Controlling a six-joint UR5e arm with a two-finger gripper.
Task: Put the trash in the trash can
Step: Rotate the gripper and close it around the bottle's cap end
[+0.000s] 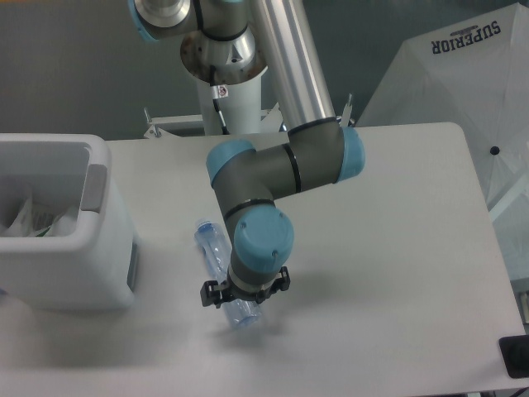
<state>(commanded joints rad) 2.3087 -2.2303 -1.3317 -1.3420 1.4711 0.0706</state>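
Note:
The clear plastic bottle (212, 245) needs to go in the trash can, so my gripper needs to grab it by its lower body (239, 303) next. Then I need to drop the bottle in the trash can.
A clear plastic bottle (212, 245) lies on the white table, its blue cap end toward the back left and its base toward the front. My gripper (246, 291) is down over the bottle's front half, open, with one finger on each side of it. The arm's wrist hides the bottle's middle. The white trash can (91, 248) stands at the table's left edge, well left of the gripper. Inside it lies a whitish plastic bag (31, 218) with green print.
The arm's base column (227, 99) stands at the back of the table. A white fabric panel printed SUPERIOR (463, 66) is off the table's back right. A small black object (514, 356) sits at the front right corner.

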